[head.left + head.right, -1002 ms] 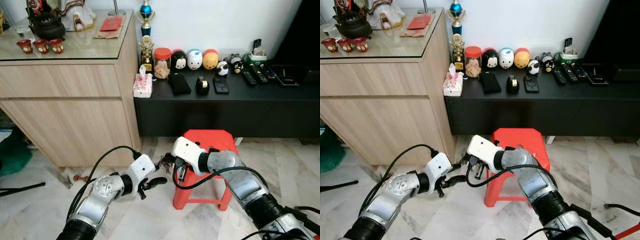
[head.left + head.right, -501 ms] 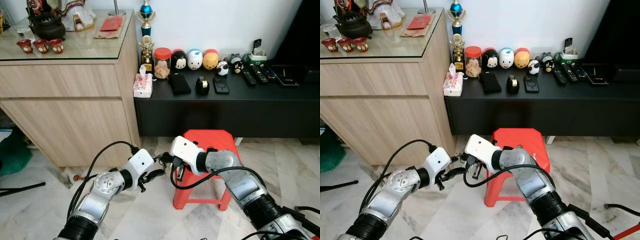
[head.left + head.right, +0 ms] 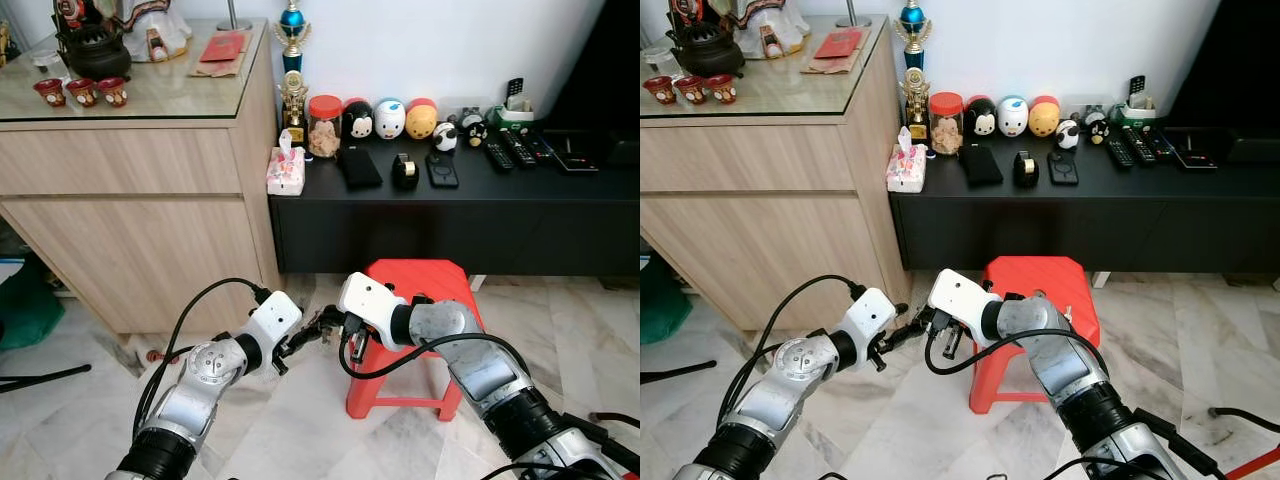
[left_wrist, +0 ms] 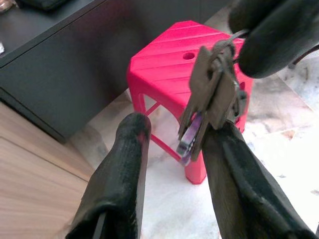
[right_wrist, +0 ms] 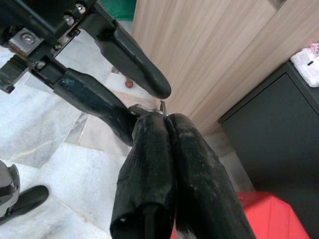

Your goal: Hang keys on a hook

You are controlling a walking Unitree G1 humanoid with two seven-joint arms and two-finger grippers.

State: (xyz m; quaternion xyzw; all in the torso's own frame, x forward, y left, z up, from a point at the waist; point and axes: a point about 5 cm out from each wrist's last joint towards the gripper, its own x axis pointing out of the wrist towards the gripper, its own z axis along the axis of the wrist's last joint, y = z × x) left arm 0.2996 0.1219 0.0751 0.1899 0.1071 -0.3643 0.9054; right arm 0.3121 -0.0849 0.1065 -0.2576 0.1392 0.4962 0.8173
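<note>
I will grab the keys by their free hanging end (image 4: 198, 130) with my left gripper, as its fingers have room there while my right gripper holds the ring.
A bunch of metal keys (image 4: 212, 97) with a purple tag hangs from my right gripper (image 5: 162, 118), which is shut on the key ring. In the eye views this gripper (image 3: 341, 326) sits low over the floor, just left of the red stool (image 3: 415, 285). My left gripper (image 3: 312, 332) reaches in from the left and is open. In the left wrist view the left gripper (image 4: 177, 130) has one finger on each side of the keys, and one finger (image 4: 234, 164) sits right under the bunch. Whether that finger touches the keys is unclear.
A wooden cabinet (image 3: 130, 210) stands at the left, with a low black console (image 3: 450, 215) behind the stool. On the console are a tissue pack (image 3: 285, 170), a jar, round toys and remotes. Marble floor (image 3: 300, 430) lies below both arms.
My left gripper has risen and moved forward, from below the keys to around them. The right gripper with the keys has shifted slightly left.
</note>
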